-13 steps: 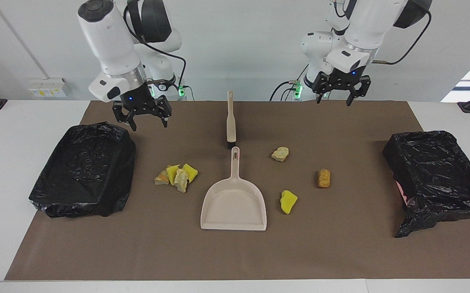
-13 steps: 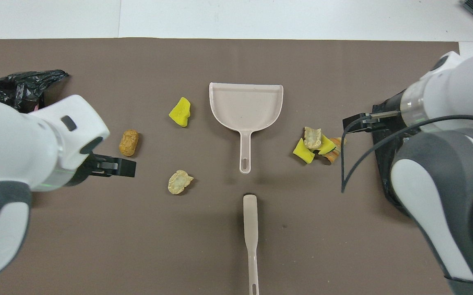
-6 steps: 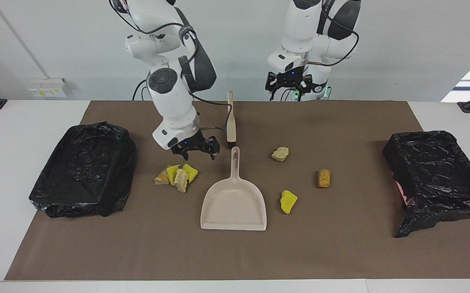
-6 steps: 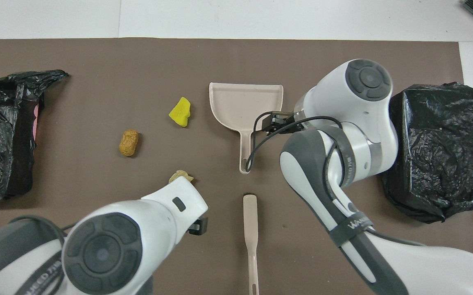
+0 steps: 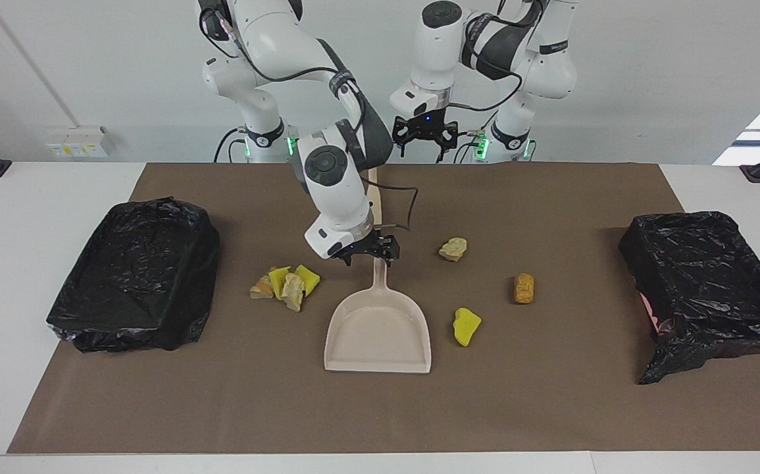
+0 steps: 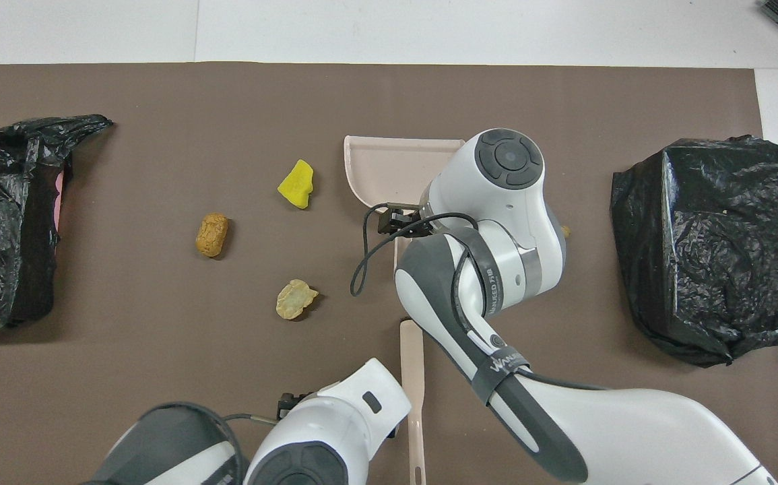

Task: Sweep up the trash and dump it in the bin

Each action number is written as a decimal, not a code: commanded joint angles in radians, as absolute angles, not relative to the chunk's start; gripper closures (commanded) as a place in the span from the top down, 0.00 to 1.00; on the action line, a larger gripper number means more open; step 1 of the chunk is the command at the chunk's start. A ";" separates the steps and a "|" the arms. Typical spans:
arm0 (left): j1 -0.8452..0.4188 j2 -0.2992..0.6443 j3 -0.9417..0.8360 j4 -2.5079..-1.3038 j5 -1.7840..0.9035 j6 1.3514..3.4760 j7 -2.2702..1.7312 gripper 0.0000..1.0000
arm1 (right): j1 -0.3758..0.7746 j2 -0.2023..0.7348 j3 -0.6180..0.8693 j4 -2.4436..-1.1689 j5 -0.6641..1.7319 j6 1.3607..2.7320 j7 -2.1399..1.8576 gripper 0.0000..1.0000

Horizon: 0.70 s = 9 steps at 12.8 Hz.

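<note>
My right gripper isn't ready to close yet: its fingers are above the dustpan's handle. It needs to go down first and then close on the handle.
A beige dustpan lies mid-mat, its handle pointing toward the robots. My right gripper hangs open right at the end of that handle; whether it touches I cannot tell. A beige brush lies nearer the robots, in line with the handle. My left gripper is open in the air beside the brush. Trash lies loose: a clump of yellow and beige lumps toward the right arm's end, plus a beige chunk, an orange-brown piece and a yellow wedge toward the left arm's end.
Two bins lined with black bags stand on the brown mat, one at the right arm's end, the other at the left arm's end. In the overhead view the right arm covers part of the dustpan and most of the clump.
Both arms swung in toward the middle. The right gripper came from beside its bin down to the dustpan handle. The left gripper moved toward the brush's end, still short of it. Both stayed open.
</note>
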State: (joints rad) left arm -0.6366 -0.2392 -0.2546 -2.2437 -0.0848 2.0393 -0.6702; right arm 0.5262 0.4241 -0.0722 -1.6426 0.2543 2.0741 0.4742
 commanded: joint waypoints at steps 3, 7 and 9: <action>-0.800 -0.092 -0.236 -2.266 -0.094 2.218 -0.833 1.00 | 0.554 0.469 -0.072 -1.631 0.267 2.131 0.454 1.00; -0.850 -0.040 -0.236 -2.266 -0.094 2.270 -0.871 1.00 | 0.557 0.469 -0.074 -1.640 0.253 2.129 0.430 0.78; -0.850 -0.025 -0.236 -2.266 -0.094 2.276 -0.870 1.00 | 0.557 0.469 -0.074 -1.640 0.253 2.125 0.429 0.27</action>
State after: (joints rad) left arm -0.8281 -0.0331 -0.2547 -2.2614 -0.0850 2.2538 -0.8586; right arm 0.5584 0.4642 -0.0730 -1.6429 0.2528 2.1210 0.4562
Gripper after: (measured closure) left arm 0.000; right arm 0.225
